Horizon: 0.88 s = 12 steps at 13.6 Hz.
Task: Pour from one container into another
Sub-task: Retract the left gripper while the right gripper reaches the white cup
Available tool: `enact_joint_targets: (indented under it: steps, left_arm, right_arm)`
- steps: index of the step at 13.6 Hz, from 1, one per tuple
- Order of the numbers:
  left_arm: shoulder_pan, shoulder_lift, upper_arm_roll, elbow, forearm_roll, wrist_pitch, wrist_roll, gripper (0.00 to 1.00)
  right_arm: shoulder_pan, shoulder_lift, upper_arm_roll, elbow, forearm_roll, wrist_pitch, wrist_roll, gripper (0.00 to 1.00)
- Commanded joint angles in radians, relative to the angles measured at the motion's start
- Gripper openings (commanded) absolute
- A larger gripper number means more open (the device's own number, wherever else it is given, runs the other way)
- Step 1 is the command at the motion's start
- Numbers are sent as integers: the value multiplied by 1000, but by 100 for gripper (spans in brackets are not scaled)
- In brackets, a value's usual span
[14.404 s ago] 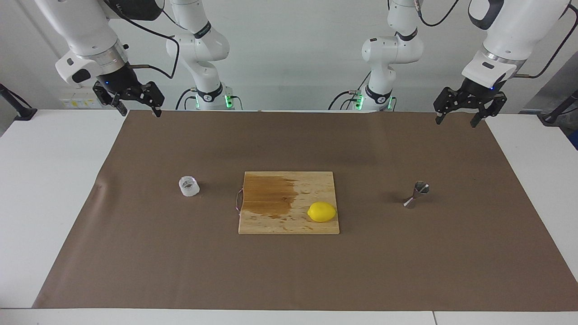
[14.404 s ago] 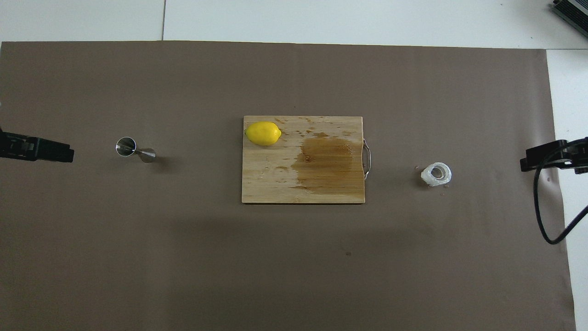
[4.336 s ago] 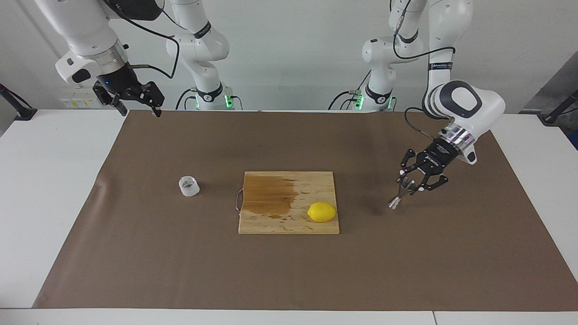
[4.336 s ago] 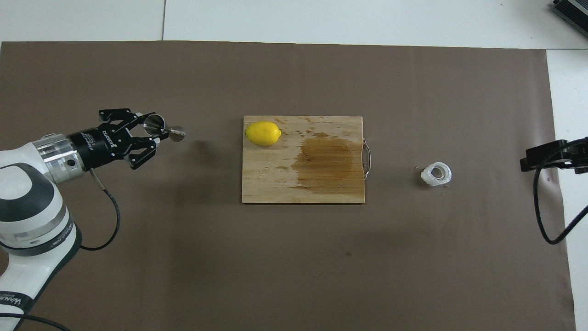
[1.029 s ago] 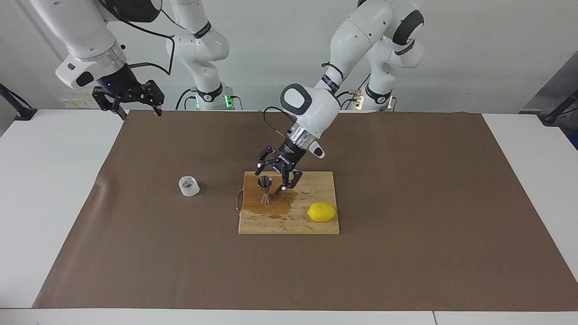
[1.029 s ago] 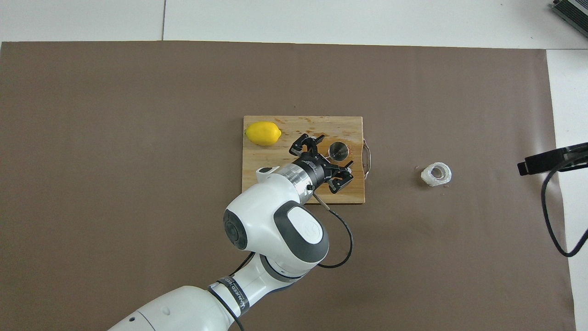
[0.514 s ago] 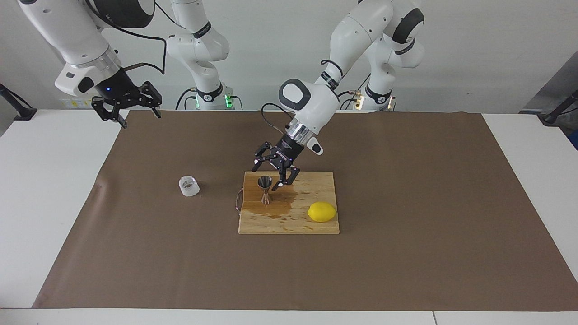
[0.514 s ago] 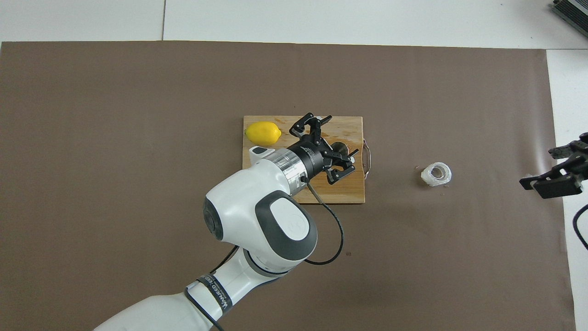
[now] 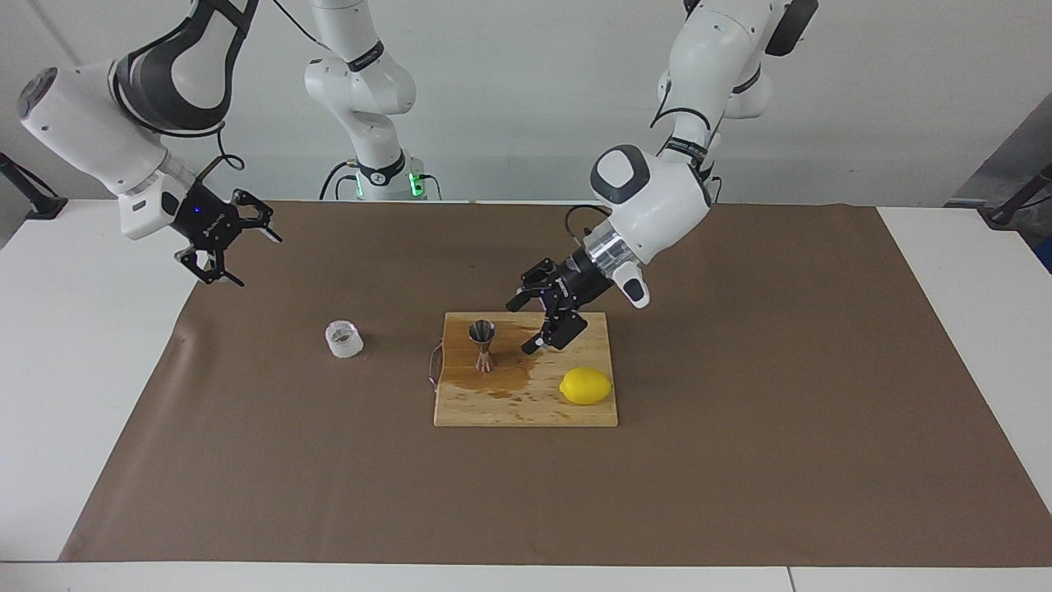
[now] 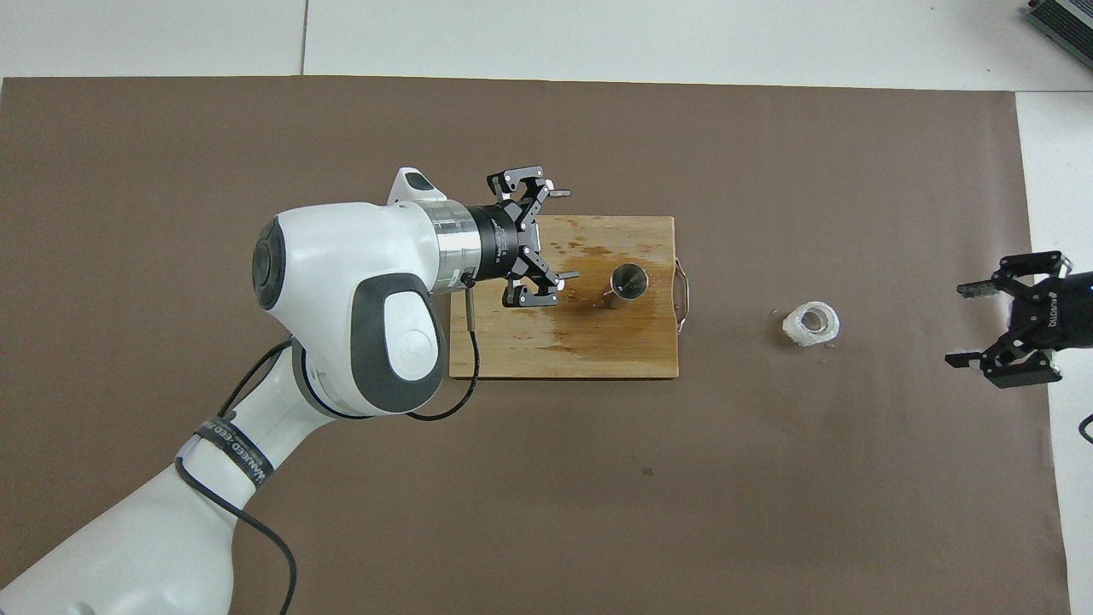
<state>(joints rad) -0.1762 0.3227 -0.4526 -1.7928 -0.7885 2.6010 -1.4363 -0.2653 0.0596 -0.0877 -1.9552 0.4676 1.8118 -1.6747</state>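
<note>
My right gripper reaches the jar and takes hold of its outer side [image 10: 794,329] next, which leaves the small clear glass jar's opening [image 10: 815,321] free to pour.
The steel jigger [image 9: 482,345] [image 10: 628,282] stands upright on the wet part of the wooden cutting board [image 9: 526,407] [image 10: 589,350], free of any grip. My left gripper [image 9: 522,326] [image 10: 565,234] hovers over the board beside the jigger, toward the left arm's end, open and empty. The clear glass jar [image 9: 344,339] [image 10: 811,323] sits on the brown mat between the board and the right arm's end of the table. My right gripper [image 9: 251,259] [image 10: 956,325] hangs open and empty over the mat's edge, apart from the jar.
A yellow lemon [image 9: 586,386] lies on the board's corner toward the left arm's end; the left arm covers it in the overhead view. A metal handle [image 10: 680,295] sticks out of the board's edge on the jar's side. The brown mat [image 9: 740,460] covers most of the table.
My left gripper has drawn back from the jigger toward the left arm's end, leaving it standing. My right gripper has swung down and turned to point toward the jar.
</note>
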Motion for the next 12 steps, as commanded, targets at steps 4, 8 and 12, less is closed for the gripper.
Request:
enact_joint_targets:
  steps: [4, 8, 12]
  left_arm:
    - [144, -105, -1, -33, 409, -263, 14, 100]
    - [196, -114, 0, 33, 672, -378, 117, 100]
    - [266, -143, 6, 46, 796, -464, 472, 100]
  right_arm:
    - [-18, 135, 9, -14, 186, 58, -313, 100]
    - [-20, 290, 11, -37, 356, 60, -497, 100]
    - [-8, 338, 20, -39, 449, 69, -583, 100]
